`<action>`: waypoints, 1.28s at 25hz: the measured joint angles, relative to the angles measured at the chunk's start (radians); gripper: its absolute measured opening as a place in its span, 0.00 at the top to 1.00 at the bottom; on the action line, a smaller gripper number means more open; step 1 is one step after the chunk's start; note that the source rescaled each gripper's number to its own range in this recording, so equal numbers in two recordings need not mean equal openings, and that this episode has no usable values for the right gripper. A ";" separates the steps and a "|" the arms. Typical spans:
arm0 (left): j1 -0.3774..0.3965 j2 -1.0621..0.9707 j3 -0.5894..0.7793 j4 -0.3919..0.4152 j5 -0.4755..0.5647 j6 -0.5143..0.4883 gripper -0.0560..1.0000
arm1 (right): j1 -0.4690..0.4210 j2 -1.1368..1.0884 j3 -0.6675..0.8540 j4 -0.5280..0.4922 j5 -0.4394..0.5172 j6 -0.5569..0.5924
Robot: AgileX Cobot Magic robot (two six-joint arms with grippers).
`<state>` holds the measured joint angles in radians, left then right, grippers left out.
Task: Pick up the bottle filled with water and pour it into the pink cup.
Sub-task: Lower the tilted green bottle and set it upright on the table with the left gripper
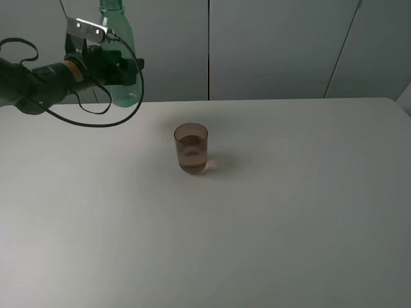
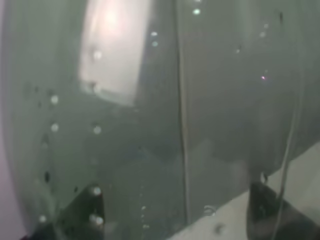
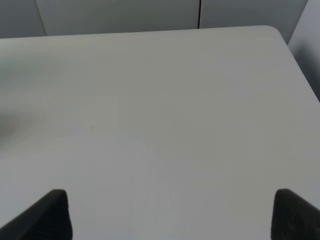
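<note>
For now its base hangs high, level with the table's far edge. My left gripper keeps hold of the bottle from here until it stands on the tabletop.
The green-tinted bottle is held upright in the air above the far left back of the table, its neck reaching the top of the exterior view. My left gripper is shut on its body from the left side. In the left wrist view the bottle's wet wall fills the frame, with dark fingertips at either side of it. Its base does not touch the table. The pink cup stands upright near the table's middle, to the right of the bottle and nearer the front. My right gripper is open over bare table.
The white table stretches from the cup to the front and right edges. Its rounded far right corner shows in the right wrist view. Grey wall panels stand behind the table. A black cable loops under the left arm.
</note>
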<state>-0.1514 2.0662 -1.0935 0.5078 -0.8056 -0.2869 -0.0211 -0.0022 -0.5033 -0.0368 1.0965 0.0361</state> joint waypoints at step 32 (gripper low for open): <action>0.099 0.184 0.191 -0.251 -0.326 0.131 0.95 | 0.000 0.000 0.000 0.000 0.000 0.000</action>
<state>-0.0519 2.2507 -0.9029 0.2570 -1.1315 -0.1555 -0.0211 -0.0022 -0.5033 -0.0368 1.0965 0.0361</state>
